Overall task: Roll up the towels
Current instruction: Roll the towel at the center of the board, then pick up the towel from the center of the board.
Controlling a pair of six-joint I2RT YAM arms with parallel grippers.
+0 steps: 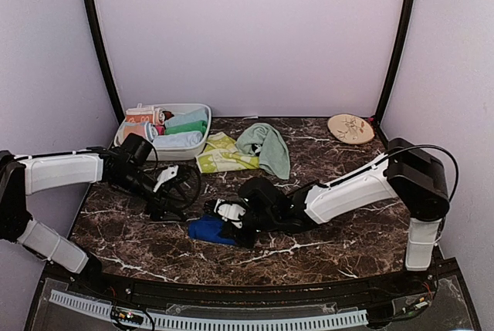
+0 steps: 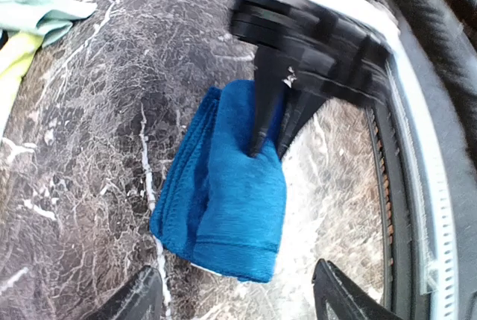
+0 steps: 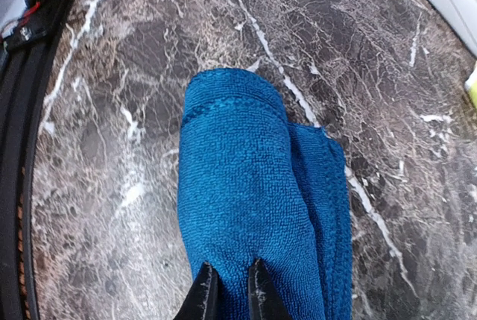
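Note:
Next, my left gripper grabs the blue towel's middle (image 1: pixel 197 228) (image 2: pixel 217 242) across roll and flat layer together, to keep the towel rolled for the basket.
The deep blue towel (image 1: pixel 207 229) lies partly rolled on the marble table, near the front middle. It fills the right wrist view (image 3: pixel 246 178), a thick roll with a flat layer beside it. My right gripper (image 3: pixel 231 275) is shut on the roll's near end, pinching a fold of cloth; it also shows in the top view (image 1: pixel 225 219). My left gripper (image 2: pixel 238 306) is open and empty, just short of the towel's (image 2: pixel 231 186) other end. The mint green towel (image 1: pixel 264 146) and the yellow-green patterned towel (image 1: pixel 220 153) lie loose farther back.
A white basket (image 1: pixel 185 106) with several rolled towels stands at the back left. The round beige plate (image 1: pixel 350 127) lies at the back right. The table's black front rail (image 2: pixel 395 208) runs close to the blue towel.

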